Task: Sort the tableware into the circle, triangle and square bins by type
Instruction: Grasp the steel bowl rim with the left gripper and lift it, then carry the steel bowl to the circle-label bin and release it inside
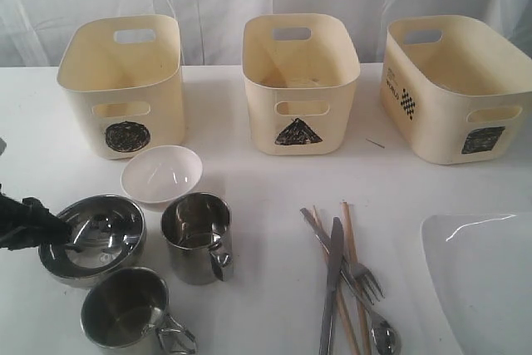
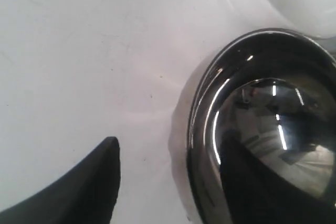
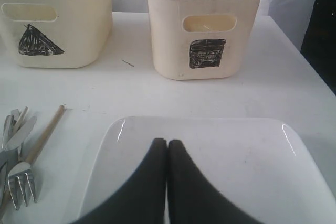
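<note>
The left gripper grabs the steel bowl by its rim (image 1: 43, 245) next, to sort the bowl into the circle bin (image 1: 125, 81).
The steel bowl (image 1: 93, 239) sits at the front left. My left gripper (image 1: 56, 233) is open at the bowl's left rim. In the left wrist view one finger (image 2: 79, 192) is outside the steel bowl (image 2: 262, 119) and the other shows dark inside it. Beside it are the small white bowl (image 1: 162, 174) and two steel mugs (image 1: 195, 237) (image 1: 125, 313). Knife (image 1: 332, 284), fork (image 1: 364, 276), spoon (image 1: 384, 337) and chopsticks (image 1: 351, 239) lie at centre front. My right gripper (image 3: 168, 142) is shut, empty, over the large white plate (image 3: 236, 171).
The circle bin (image 1: 120, 81), triangle bin (image 1: 299, 81) and wider square bin (image 1: 457, 89) stand in a row at the back. The plate (image 1: 482, 280) fills the front right corner. Bare table lies between the bins and the tableware.
</note>
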Controlling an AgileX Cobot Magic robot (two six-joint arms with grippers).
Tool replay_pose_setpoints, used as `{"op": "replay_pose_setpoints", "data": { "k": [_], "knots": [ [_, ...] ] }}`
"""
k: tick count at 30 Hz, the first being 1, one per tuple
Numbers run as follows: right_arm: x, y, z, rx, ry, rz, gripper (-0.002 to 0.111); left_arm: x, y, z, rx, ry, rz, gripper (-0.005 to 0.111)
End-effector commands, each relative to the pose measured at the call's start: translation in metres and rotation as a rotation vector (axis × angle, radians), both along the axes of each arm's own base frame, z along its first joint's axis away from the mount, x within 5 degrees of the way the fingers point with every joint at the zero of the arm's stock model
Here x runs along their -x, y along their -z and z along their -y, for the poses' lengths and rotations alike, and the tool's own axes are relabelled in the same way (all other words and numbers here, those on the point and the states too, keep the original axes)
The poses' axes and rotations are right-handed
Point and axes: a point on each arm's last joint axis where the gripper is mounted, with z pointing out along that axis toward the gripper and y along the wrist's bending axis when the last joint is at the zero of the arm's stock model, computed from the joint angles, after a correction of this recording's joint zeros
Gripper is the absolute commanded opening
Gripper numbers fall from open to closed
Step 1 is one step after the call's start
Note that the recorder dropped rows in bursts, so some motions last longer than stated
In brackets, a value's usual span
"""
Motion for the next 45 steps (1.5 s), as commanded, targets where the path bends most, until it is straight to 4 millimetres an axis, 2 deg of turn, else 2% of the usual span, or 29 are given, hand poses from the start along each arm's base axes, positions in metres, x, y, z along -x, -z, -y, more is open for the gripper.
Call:
{"op": "replay_pose_setpoints", "data": {
  "k": [1, 7, 12, 15, 16, 18, 21, 24, 27, 30, 33, 36, 39, 41, 42, 43, 44, 45],
  "knots": [
    [0.0, 0.0, 0.0, -0.006, 0.0, 0.008, 0.0, -0.005, 0.012, 0.001, 0.025, -0.007, -0.018, 0.057],
    [0.0, 0.0, 0.0, -0.006, 0.0, 0.008, 0.0, -0.007, 0.027, 0.001, -0.006, 0.064, -0.019, 0.045],
    [0.0, 0.0, 0.0, -0.006, 0.0, 0.008, 0.0, -0.008, 0.03, 0.001, -0.009, 0.075, -0.018, 0.019],
    [0.0, 0.0, 0.0, -0.006, 0.0, 0.008, 0.0, -0.014, 0.02, 0.0, -0.017, 0.087, 0.028, 0.002],
    [0.0, 0.0, 0.0, -0.006, 0.0, 0.008, 0.0, -0.016, 0.014, -0.002, -0.008, 0.091, 0.05, 0.0],
    [0.0, 0.0, 0.0, -0.006, 0.0, 0.008, 0.0, -0.019, -0.005, -0.002, 0.026, 0.102, 0.104, 0.0],
    [0.0, 0.0, 0.0, -0.006, 0.0, 0.008, 0.0, -0.02, -0.044, -0.002, 0.112, 0.089, 0.18, 0.0],
    [0.0, 0.0, 0.0, -0.006, 0.0, 0.008, 0.0, -0.019, -0.093, 0.002, 0.16, 0.095, 0.307, 0.0],
    [0.0, 0.0, 0.0, -0.006, 0.0, 0.008, 0.0, -0.023, -0.151, 0.004, 0.18, 0.095, 0.567, 0.0],
    [0.0, 0.0, 0.0, -0.006, 0.0, 0.008, 0.0, -0.033, -0.214, -0.001, 0.238, -0.03, 0.925, 0.0],
    [0.0, 0.0, 0.0, -0.006, 0.0, 0.008, 0.0, -0.038, -0.249, -0.003, 0.203, -0.002, 1.091, 0.0],
    [0.0, 0.0, 0.0, -0.006, 0.0, 0.01, 0.0, -0.047, -0.271, -0.004, 0.18, 0.021, 1.167, 0.0],
    [0.0, 0.0, 0.0, -0.006, 0.0, 0.01, 0.0, -0.068, -0.273, -0.01, 0.128, 0.004, 1.184, 0.0],
    [0.0, 0.0, 0.0, -0.006, 0.0, 0.01, 0.0, -0.093, -0.264, -0.013, 0.093, -0.056, 1.144, 0.0],
    [0.0, 0.0, 0.0, -0.006, 0.0, 0.01, 0.0, -0.122, -0.245, -0.013, 0.068, -0.11, 1.079, 0.0],
    [0.0, 0.0, 0.0, -0.006, 0.0, 0.01, 0.0, -0.137, -0.235, -0.012, 0.058, -0.139, 1.043, 0.0],
    [0.0, 0.0, 0.0, -0.006, 0.0, 0.01, 0.0, -0.165, -0.216, -0.01, 0.096, -0.299, 0.921, 0.0],
    [0.0, 0.0, 0.0, -0.006, 0.0, 0.01, 0.0, -0.176, -0.206, -0.008, 0.122, -0.415, 0.847, 0.0]
  ]
}}
